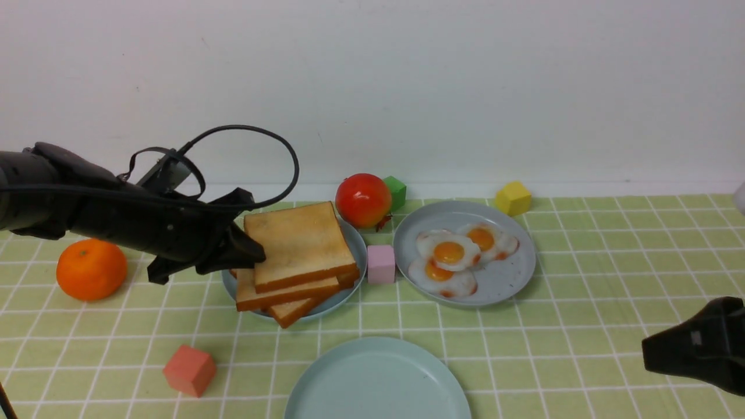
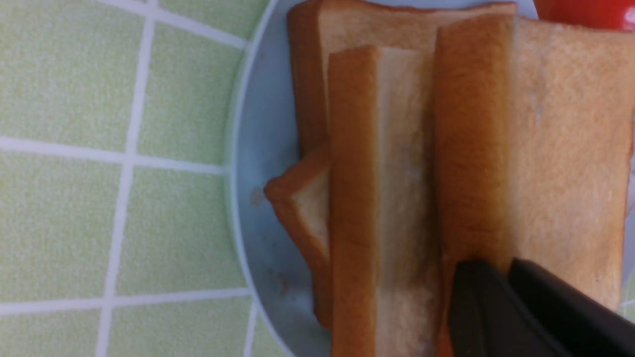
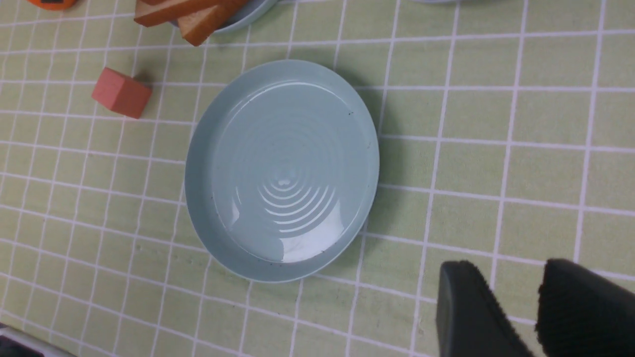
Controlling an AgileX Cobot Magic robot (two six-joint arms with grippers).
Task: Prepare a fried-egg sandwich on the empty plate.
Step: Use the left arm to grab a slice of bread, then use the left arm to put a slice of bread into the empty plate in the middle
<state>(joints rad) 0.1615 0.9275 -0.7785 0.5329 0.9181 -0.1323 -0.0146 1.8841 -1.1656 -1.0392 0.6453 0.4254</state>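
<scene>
My right gripper is about to grab the top fried egg by its white edge. This will fill the sandwich on the empty plate.
A stack of toast slices lies on a grey-blue plate. My left gripper is shut on the left crust edge of the top toast slice, which is tilted up at that side. In the left wrist view the gripper pinches that slice's crust over the plate. Three fried eggs lie on a second grey-blue plate. The empty mint-blue plate sits at the front centre and also shows in the right wrist view. My right gripper is open and empty, to the plate's right.
An orange sits under my left arm. A red pomegranate, a green cube and a yellow cube stand at the back. A pink cube lies between the two filled plates. A salmon cube lies front left.
</scene>
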